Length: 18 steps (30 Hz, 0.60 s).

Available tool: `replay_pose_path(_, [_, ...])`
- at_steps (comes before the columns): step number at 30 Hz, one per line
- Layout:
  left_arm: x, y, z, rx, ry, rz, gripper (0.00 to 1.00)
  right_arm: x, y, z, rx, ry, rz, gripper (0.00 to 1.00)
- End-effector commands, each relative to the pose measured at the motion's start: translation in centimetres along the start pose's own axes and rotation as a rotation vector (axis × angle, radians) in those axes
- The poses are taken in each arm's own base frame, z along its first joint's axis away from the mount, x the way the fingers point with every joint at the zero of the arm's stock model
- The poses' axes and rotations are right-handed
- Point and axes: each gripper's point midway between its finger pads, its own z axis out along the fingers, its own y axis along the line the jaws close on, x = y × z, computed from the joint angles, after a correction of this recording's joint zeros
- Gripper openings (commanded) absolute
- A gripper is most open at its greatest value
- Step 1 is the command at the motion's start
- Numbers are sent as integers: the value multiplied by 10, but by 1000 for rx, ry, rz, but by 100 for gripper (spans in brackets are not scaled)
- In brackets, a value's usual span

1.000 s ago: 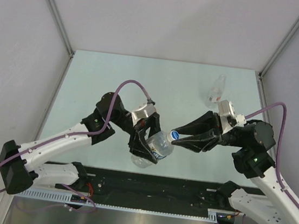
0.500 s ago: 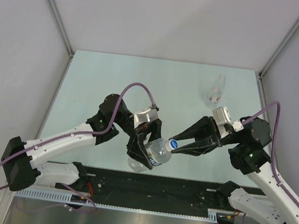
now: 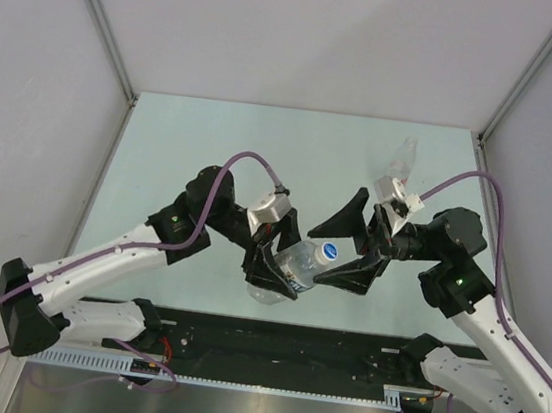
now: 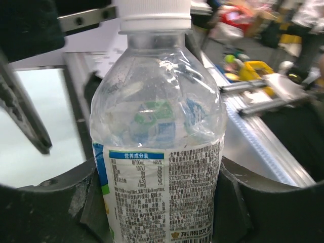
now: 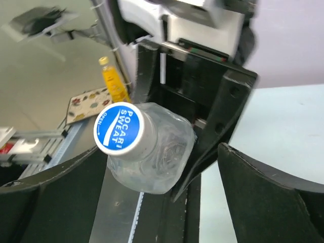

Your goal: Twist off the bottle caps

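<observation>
My right gripper should next grab the white cap's opposite sides to twist and unscrew it.
My left gripper (image 3: 279, 263) is shut on a clear bottle (image 3: 294, 261) with a blue-and-white label and holds it off the table, tilted toward the right arm. In the left wrist view the bottle (image 4: 158, 131) fills the frame between the two pads, its cap (image 4: 152, 14) at the top. The cap (image 3: 326, 252) is white with a blue mark. My right gripper (image 3: 316, 257) stands open around the cap (image 5: 120, 129), its fingers (image 5: 45, 202) well apart on either side and not touching it. A slim clear bottle (image 3: 400, 166) stands at the back right.
The table (image 3: 183, 145) has grey walls on three sides and a black rail with the arm bases along its near edge. A yellow-orange bottle (image 5: 113, 81) shows in the background of the right wrist view, past the left arm's black fingers (image 5: 223, 121).
My right gripper was shut on the cap and has now sprung open, its wrist turned. The left gripper keeps its hold, and the bottle has barely shifted.
</observation>
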Motion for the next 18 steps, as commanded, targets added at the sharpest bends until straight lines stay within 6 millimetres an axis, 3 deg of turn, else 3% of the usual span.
replay_pose_path(1, [-25,25,-11,-246,-40,172,0,-22,-22,-14,204,-87,75,98])
replay_pose_path(8, [-27,76,-40,-607,-61,188,0,-55,-40,-31,412,-213,71,100])
replay_pose_path(14, [-29,98,-57,-872,-46,272,0,-80,-58,-48,568,-358,107,100])
replay_pose_path(18, [-28,110,-66,-1007,-37,290,0,-83,-78,-54,657,-414,170,100])
